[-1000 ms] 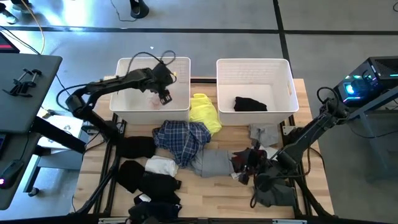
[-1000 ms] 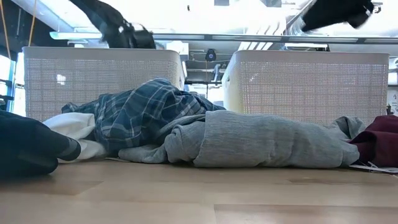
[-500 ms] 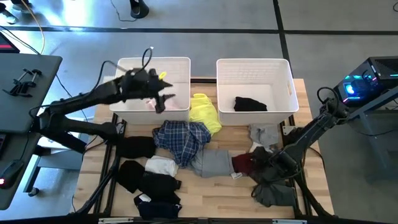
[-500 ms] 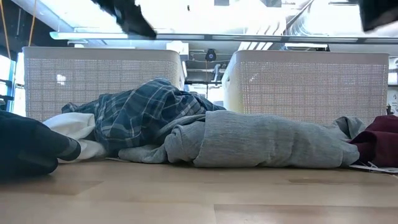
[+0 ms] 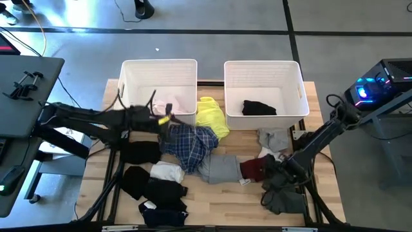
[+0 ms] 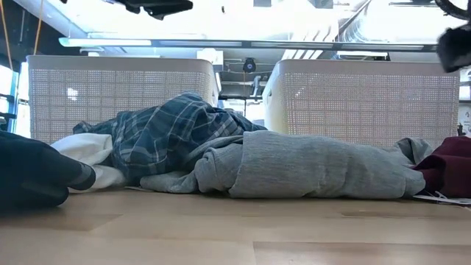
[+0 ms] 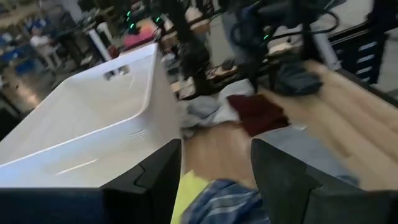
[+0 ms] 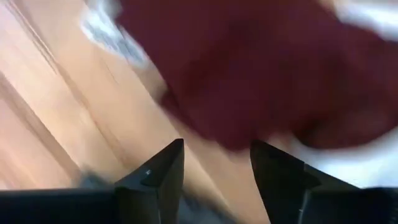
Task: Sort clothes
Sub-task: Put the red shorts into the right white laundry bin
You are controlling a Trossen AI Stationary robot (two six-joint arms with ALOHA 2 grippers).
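Note:
My right gripper's fingers straddle wood short of the maroon piece's near edge [image 8: 227, 135], so it moves toward that edge, before closing on the maroon piece.
Clothes lie across the wooden table: a yellow piece [image 5: 211, 116], a blue plaid shirt [image 5: 190, 143], a grey piece [image 5: 222, 167], a white one [image 5: 166, 171], several black ones [image 5: 141, 153] and a maroon one [image 5: 252, 169]. A pink piece [image 5: 161, 107] lies in the left bin [image 5: 129, 71]. A black one [image 5: 259, 108] lies in the right bin [image 5: 296, 71]. My left gripper [image 5: 170, 120] [image 7: 214, 149] is open and holds nothing. It stands nearly level at the left bin's near wall, above the plaid shirt. My right gripper [image 5: 266, 169] [image 8: 214, 149] is open and points down just above the maroon piece [image 8: 261, 74].
A light grey garment [image 5: 273, 138] lies in front of the right bin. A dark grey one [image 5: 286, 201] lies under my right arm at the near right corner. Bare wood shows near the front edge, right of the black pile [image 5: 219, 200].
My left gripper has swung out of the left bin toward the table's near edge, and has tipped from pointing down to nearly level. My right gripper has sunk toward the maroon piece and turned to point more steeply down.

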